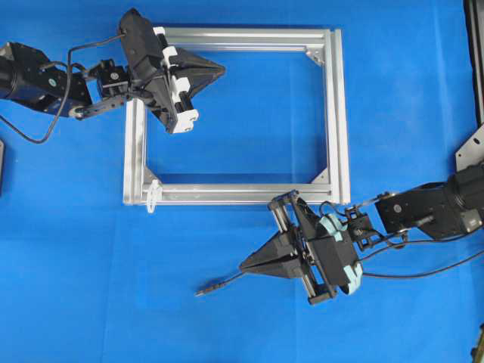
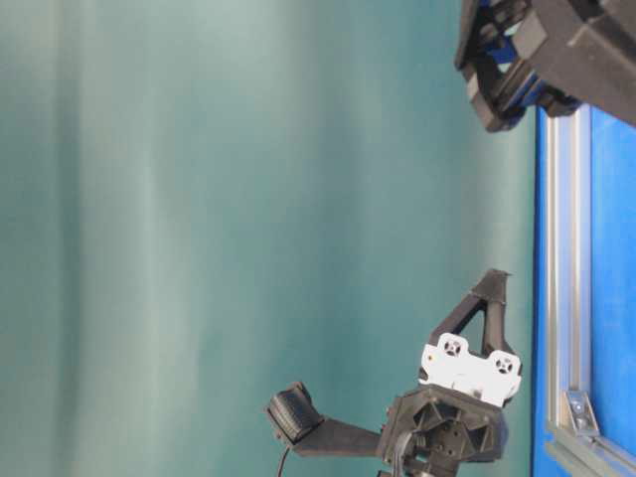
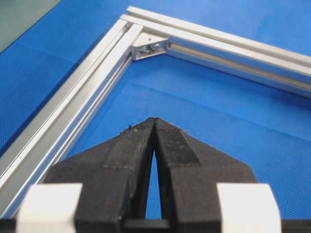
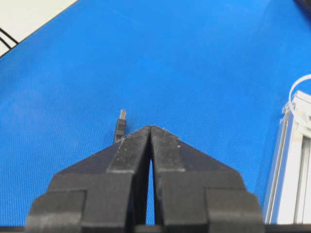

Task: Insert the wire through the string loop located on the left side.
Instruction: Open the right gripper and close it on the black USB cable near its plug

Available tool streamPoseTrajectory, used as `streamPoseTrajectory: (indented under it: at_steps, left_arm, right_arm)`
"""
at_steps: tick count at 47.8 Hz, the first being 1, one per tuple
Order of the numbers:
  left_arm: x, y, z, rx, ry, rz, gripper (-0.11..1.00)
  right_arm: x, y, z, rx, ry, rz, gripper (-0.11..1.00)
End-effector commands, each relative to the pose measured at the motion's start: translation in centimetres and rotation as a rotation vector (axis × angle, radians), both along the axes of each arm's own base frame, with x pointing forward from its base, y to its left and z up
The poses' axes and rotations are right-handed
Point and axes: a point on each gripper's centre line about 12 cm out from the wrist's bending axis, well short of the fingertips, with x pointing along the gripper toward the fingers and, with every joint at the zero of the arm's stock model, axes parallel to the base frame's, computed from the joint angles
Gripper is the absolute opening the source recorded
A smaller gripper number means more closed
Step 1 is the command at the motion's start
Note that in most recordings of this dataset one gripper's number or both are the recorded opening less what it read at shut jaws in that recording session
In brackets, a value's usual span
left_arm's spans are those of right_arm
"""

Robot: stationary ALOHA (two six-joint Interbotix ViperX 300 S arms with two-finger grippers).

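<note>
The right gripper grabs the thin, limp wire just behind the plug [image 1: 234, 278] next, so that the wire stays level.
The wire's plug [image 1: 203, 290] lies on the blue mat below the silver frame [image 1: 336, 113], its silvery tip pointing left. From it the thin black wire runs right and passes under my right gripper [image 1: 242, 267]. In the right wrist view the plug [image 4: 120, 124] pokes out from beneath the left finger; my right gripper [image 4: 151, 127] is shut with nothing between its tips. The string loop [image 1: 153, 195] stands at the frame's lower left corner, and its whitish arc [image 4: 297, 90] shows at the far right. My left gripper [image 1: 223, 72] hovers shut and empty inside the frame's upper left.
The left wrist view shows my left gripper [image 3: 154, 120] pointing toward a metal corner bracket [image 3: 149, 46] of the frame. A silvery bracket [image 1: 470, 147] sits at the mat's right edge. Black arm cables [image 1: 423, 266] trail right.
</note>
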Motion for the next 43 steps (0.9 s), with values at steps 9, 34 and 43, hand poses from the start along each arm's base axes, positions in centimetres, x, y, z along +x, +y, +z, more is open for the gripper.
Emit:
streamPoseTrajectory:
  at_steps: [9,34,43]
  left_arm:
    - [-0.31,-0.49,1.25,0.003,-0.016,-0.019,0.0]
    - [-0.63,-0.73,1.01,0.003,-0.008,-0.025,0.0]
    - [-0.66,-0.8,1.02,0.003,-0.008,-0.026,0.0]
  right_arm:
    - [0.26,0.39,2.63,0.042,-0.03,-0.002,-0.02]
    - [0.3,0.88,2.35,0.102,0.022,-0.009,0.57]
    - [0.74,1.09,1.8,0.11,0.069,-0.018,0.89]
